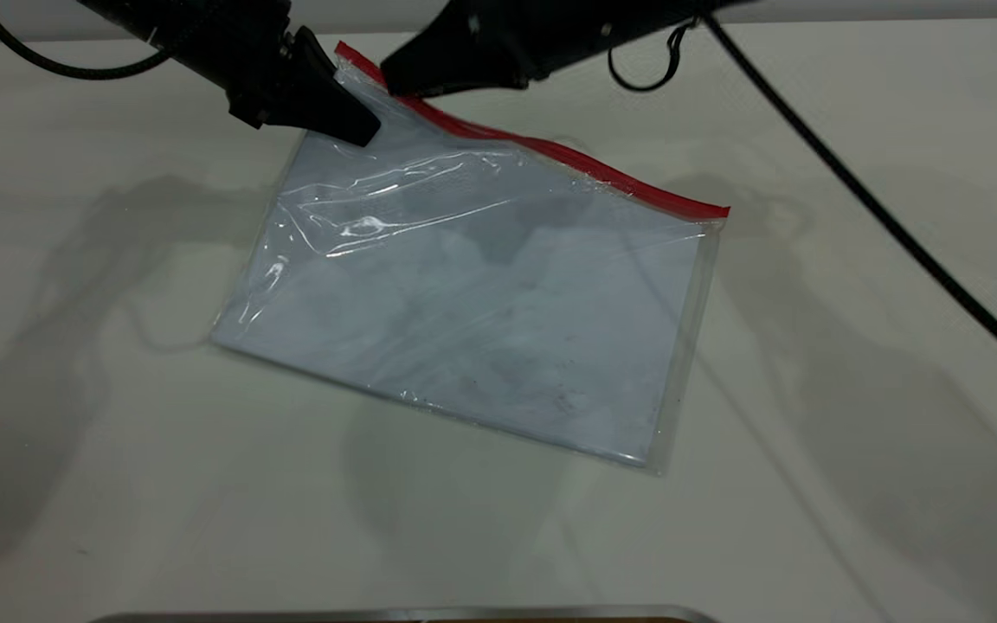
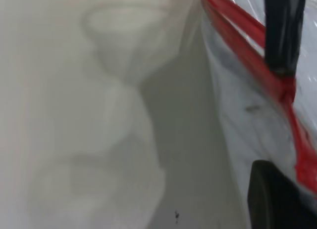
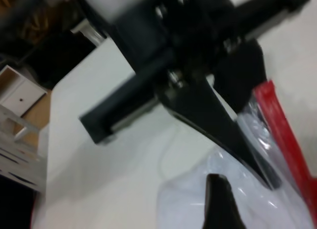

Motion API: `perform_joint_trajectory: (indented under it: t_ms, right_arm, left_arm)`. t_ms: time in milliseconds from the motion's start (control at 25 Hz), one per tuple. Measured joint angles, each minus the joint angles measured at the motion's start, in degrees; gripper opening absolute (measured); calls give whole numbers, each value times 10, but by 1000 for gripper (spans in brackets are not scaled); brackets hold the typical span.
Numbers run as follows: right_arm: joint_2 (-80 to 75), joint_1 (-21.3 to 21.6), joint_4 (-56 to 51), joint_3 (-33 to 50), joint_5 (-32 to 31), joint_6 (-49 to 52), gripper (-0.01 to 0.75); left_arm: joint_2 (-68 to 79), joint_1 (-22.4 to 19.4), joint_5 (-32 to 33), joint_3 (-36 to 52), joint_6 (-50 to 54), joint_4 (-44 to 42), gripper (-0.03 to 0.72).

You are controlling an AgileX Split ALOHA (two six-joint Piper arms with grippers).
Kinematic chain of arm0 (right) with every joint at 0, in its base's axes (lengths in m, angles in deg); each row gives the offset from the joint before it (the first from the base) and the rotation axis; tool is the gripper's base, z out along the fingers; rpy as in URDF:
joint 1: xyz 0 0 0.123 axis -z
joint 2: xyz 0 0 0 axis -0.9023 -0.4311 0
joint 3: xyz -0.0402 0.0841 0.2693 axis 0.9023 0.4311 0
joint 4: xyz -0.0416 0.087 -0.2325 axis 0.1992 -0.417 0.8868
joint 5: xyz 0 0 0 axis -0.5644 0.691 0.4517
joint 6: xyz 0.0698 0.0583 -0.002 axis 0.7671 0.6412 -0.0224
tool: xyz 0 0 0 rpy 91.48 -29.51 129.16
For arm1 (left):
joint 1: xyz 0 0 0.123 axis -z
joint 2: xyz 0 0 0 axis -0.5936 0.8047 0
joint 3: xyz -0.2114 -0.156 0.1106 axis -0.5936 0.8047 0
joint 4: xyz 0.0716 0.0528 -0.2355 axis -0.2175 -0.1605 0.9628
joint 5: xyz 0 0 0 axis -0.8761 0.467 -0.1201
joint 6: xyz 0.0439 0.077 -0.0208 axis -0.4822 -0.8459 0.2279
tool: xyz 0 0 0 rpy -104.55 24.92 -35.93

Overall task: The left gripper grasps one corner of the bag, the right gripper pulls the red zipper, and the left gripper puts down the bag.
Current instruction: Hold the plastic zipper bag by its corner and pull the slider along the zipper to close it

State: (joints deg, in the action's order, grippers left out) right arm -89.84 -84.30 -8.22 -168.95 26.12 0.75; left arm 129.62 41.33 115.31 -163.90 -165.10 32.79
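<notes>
The red zipper (image 1: pixel 568 156) should be pulled along the bag's top edge, so my right gripper will next take hold of it by its slider tab.
The bag (image 1: pixel 481 303) lies flat on the white table, with its far left corner lifted. My left gripper (image 1: pixel 358 130) is shut on that corner, just below the red zipper (image 1: pixel 568 156). My right gripper (image 1: pixel 395 82) sits over the zipper's left end, right beside the left gripper. In the right wrist view one of its fingers (image 3: pixel 220 204) rests over the clear plastic, apart from the red strip (image 3: pixel 280 125), so it looks open. The left wrist view shows the left finger (image 2: pixel 277 199) on the bag (image 2: pixel 237 105) and a finger of the right gripper on the zipper (image 2: pixel 237 26). The slider tab is hidden.
A black cable (image 1: pixel 897 234) crosses the table's right side, and a small wire ring (image 1: pixel 637 69) hangs from the right arm. A metal edge (image 1: pixel 395 616) runs along the near side. A white shelf (image 3: pixel 20 95) stands beyond the table.
</notes>
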Motion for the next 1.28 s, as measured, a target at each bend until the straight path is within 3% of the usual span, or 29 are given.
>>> perform_joint_trajectory:
  t_ms: [640, 1280]
  right_arm:
    - [-11, -1, -40, -2, 58, -21, 507]
    - [-18, -2, -46, -4, 72, -27, 460]
  left_arm:
    - [0, 1, -8, 0, 0, -1, 75]
    - [0, 2, -14, 0, -1, -1, 78]
